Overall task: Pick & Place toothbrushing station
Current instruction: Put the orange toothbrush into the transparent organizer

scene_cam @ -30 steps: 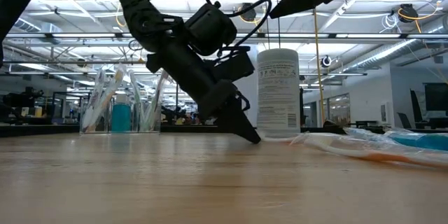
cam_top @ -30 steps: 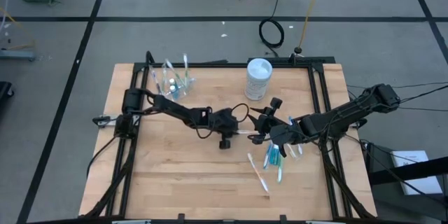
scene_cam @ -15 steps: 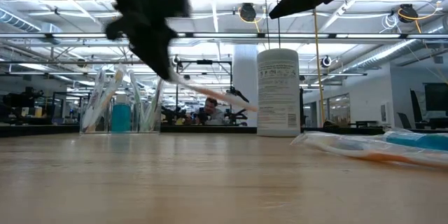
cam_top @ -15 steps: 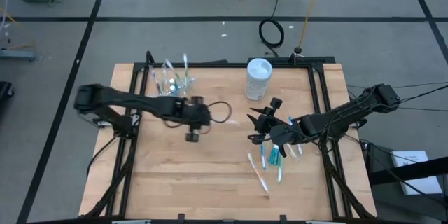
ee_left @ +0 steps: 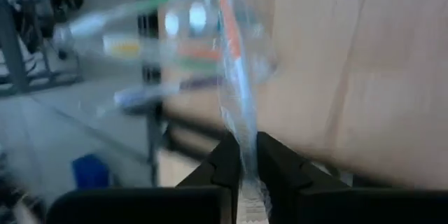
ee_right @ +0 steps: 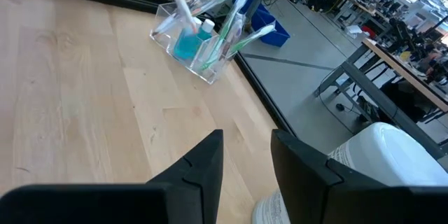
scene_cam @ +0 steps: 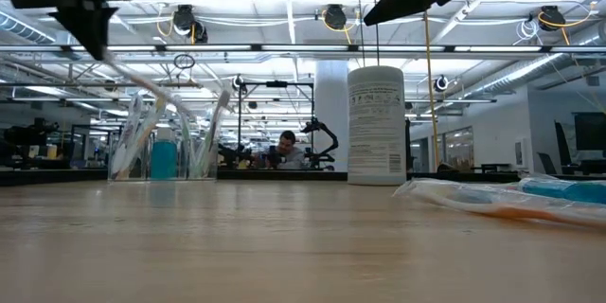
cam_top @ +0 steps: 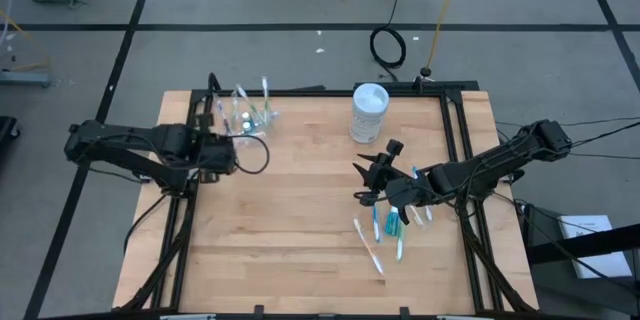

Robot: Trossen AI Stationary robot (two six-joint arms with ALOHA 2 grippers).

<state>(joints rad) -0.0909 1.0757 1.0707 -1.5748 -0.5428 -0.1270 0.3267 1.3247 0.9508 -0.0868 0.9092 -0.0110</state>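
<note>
The pale toothbrush is hanging high and short of the clear plastic cup [cam_top: 245,117], so my left gripper needs to move it toward the cup before letting it go.
A clear plastic cup [cam_top: 245,117] stands at the table's far left, holding several toothbrushes and a blue capped bottle [scene_cam: 163,158]. My left gripper [cam_top: 228,150] hangs high just near of the cup, shut on a pale toothbrush [scene_cam: 142,83]. My right gripper [cam_top: 372,175] stands open and raised at the table's middle right, with nothing between its fingers [ee_right: 203,161]. Below it, several more toothbrushes and blue tubes [cam_top: 385,230] lie flat on the wood. My left gripper pinches one end of the toothbrush [ee_left: 243,150] between its two fingers. The brush runs on forward past the fingertips, in line with them. It is lifted clear of the table and slants down from the fingers toward the cup [scene_cam: 166,147].
A tall white cylindrical container [cam_top: 369,111] stands at the far middle of the table. Dark frame rails run along the table's left and right sides [cam_top: 455,130]. Bare wood lies between the cup and the loose toothbrushes [cam_top: 290,220].
My left gripper has risen from the table's middle and swung toward the left edge and the cup, tipping to point more steeply down. The toothbrush came with it, lifted off the wood and now slanting in the air.
</note>
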